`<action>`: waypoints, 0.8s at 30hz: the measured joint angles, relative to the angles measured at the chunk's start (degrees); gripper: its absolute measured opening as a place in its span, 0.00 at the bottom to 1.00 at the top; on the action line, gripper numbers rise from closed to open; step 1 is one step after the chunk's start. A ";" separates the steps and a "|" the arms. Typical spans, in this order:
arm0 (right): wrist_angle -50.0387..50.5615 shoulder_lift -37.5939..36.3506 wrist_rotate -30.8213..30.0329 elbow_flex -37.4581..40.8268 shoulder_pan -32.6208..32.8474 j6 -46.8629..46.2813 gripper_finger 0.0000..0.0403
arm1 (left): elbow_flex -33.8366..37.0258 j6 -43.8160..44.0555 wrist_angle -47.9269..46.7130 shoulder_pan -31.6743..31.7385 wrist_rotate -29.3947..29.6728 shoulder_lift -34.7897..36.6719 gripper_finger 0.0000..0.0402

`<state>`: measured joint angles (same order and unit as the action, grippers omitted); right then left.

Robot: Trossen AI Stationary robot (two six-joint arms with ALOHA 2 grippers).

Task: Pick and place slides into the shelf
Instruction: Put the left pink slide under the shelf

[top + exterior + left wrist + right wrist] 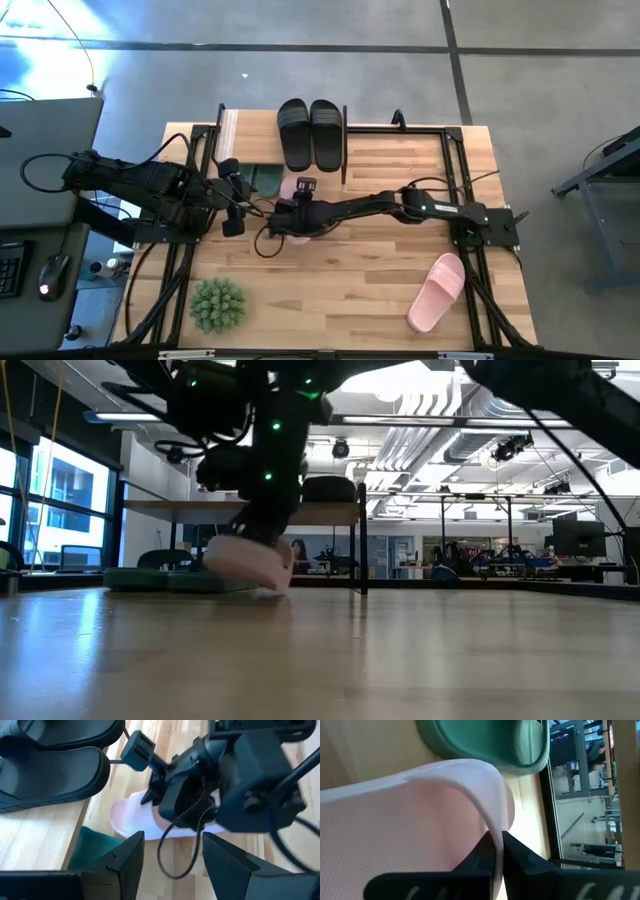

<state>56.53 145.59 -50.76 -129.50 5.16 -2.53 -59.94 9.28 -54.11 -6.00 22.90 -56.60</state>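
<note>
The pink slide's toe is behind the green slide's toe. The robot's right gripper should keep hold of the pink slide and move it about 6 cm toward the shelf and about 2 cm down first, then let go.
My right gripper is shut on a pink slide in front of the shelf, beside the dark green slides that lie under the shelf's top board. In the low view the pink slide hangs tilted, its lower end at or just above the table. A black pair stands on the top board. The other pink slide lies sole down near the table's front right. My left gripper waits open to the left, pointing at the held slide. My right gripper pinches the free edge of the pink slide's wide strap between its two fingers. The fingers slant down from the table's right side. The slide hangs tilted below them; whether its low end touches the table I cannot tell.
A spiky green plant ball sits at the table's front left. The shelf's thin black leg stands just right of the held slide. Open tabletop lies between the plant ball and the loose pink slide.
</note>
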 joint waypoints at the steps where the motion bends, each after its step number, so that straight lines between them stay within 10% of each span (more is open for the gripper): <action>1: 0.67 0.80 -0.02 -1.38 -0.29 -0.05 0.00 | 0.00 -0.02 -0.03 0.00 0.00 0.00 0.46; 24: 1.01 4.01 -1.73 -4.71 -5.90 1.59 0.00 | 0.00 0.00 -0.01 -0.02 0.02 0.00 0.46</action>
<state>57.54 149.60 -52.49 -134.21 -0.74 -0.94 -59.94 9.28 -54.13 -6.02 22.92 -56.60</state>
